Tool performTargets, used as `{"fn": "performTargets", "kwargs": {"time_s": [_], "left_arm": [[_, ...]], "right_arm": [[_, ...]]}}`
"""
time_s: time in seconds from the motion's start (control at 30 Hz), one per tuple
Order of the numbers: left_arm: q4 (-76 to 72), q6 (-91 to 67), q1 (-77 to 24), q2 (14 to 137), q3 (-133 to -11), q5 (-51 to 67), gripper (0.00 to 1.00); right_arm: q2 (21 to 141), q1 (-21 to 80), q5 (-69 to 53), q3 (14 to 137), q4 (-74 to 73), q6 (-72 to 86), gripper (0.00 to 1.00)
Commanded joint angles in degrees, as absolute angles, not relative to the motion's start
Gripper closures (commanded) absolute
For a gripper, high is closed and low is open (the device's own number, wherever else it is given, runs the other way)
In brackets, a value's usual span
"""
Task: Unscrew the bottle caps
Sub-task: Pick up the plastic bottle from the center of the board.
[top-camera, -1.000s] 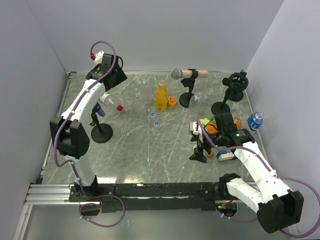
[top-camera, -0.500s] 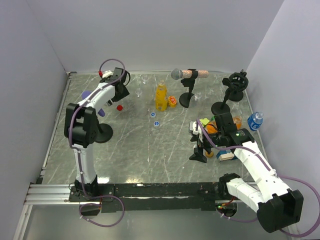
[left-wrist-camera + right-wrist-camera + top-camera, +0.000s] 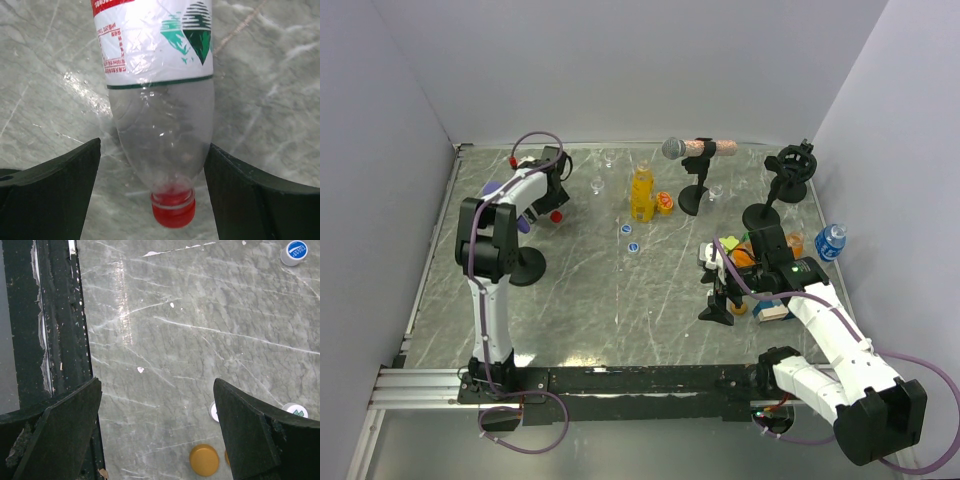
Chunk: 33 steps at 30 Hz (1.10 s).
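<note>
The clear bottle (image 3: 160,100) would stay lying on the tabletop if the robot lifted its left gripper now: the left gripper's fingers are open, with a gap beside its shoulder (image 3: 164,154).
A clear bottle (image 3: 160,100) with a red-white label lies on the table, its red cap (image 3: 173,212) screwed on and pointing toward the camera. My left gripper (image 3: 155,200) is open and straddles the bottle's shoulder and neck, with a finger on each side and not pressing it. From above, the left gripper (image 3: 546,198) covers that bottle and only the red cap (image 3: 557,214) shows. A yellow-orange bottle (image 3: 641,193) stands at the back middle. A small blue-labelled bottle (image 3: 831,241) stands at the right. My right gripper (image 3: 157,430) is open and empty above bare table.
Two blue caps (image 3: 626,229) lie loose mid-table, and one blue cap (image 3: 296,251) shows in the right wrist view. A flat orange-brown disc (image 3: 204,460) lies under the right gripper. A microphone on a stand (image 3: 695,150), a second stand (image 3: 790,165) and a black stand base (image 3: 523,266) stand nearby. A black rail (image 3: 55,315) runs along the front edge.
My left arm has come down from a raised pose and folded toward the far left, bringing its gripper over the lying bottle. The right arm has not moved.
</note>
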State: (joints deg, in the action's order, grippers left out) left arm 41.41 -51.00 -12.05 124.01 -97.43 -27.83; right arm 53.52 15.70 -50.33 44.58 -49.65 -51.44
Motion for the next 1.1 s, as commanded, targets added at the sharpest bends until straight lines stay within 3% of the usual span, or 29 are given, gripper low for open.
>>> {"fn": "performTargets", "kwargs": {"time_s": [0.0, 0.33, 0.4, 0.5, 0.6, 1.07], "left_arm": [[41.48, -52.03, -11.43, 125.33, -100.71, -27.95, 0.14], [42.1, -51.68, -9.23, 128.23, -104.24, -26.72, 0.2], [41.75, -50.98, -8.79, 128.76, -104.06, -26.11, 0.3], [41.75, -50.1, -8.26, 128.76, -103.71, -25.23, 0.51], [39.91, -49.66, -8.17, 126.22, -102.66, -24.61, 0.61], [34.19, -47.11, -9.93, 112.07, -105.12, -21.98, 0.66]], "right_arm": [[53.53, 15.47, -50.71, 44.21, -48.43, -51.59, 0.01], [53.61, 15.47, -50.54, 44.21, -48.43, -51.59, 0.01], [53.53, 15.47, -50.54, 44.3, -48.52, -51.68, 0.01], [53.44, 15.47, -50.54, 44.21, -48.43, -51.59, 0.01], [53.53, 15.56, -50.45, 44.21, -48.43, -51.68, 0.01], [53.7, 15.47, -50.36, 44.21, -48.43, -51.77, 0.01]]}}
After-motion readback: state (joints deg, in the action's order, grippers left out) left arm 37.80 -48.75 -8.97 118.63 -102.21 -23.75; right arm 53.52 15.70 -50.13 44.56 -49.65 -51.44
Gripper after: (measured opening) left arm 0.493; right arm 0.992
